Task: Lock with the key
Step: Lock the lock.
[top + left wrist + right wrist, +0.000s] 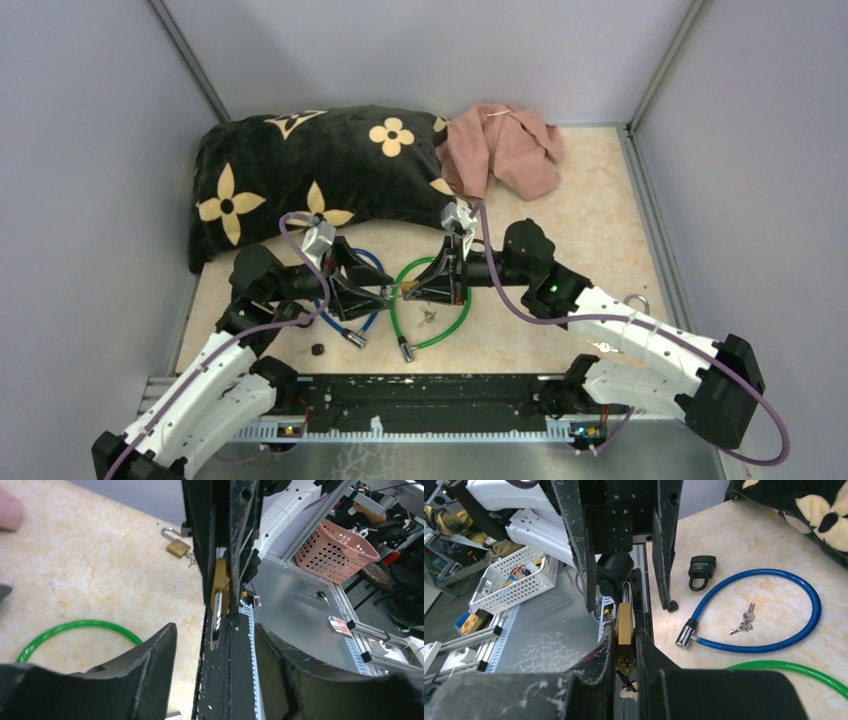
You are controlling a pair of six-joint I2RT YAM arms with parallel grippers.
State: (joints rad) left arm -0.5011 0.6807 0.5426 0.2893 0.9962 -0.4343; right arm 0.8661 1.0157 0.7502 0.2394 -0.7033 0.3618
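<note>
The shackle's curved end reaches in past the ends of both fingers, with the padlock's brass body beyond. My left gripper should close on the shackle.
A small brass padlock is pinched edge-on in my right gripper, which is shut on its body. The key sticks out of the keyhole on the padlock's underside, toward the wrist camera. In the left wrist view the same padlock and its silver shackle hang from the right gripper's black fingers. My left gripper faces it, open, its fingers spread on either side of the shackle without touching. From above, the two grippers meet tip to tip over the table.
A green cable lock and a blue cable lock lie under the grippers, with loose keys inside the blue loop. A black padlock and a second brass padlock lie nearby. A black pillow and pink cloth lie at the back.
</note>
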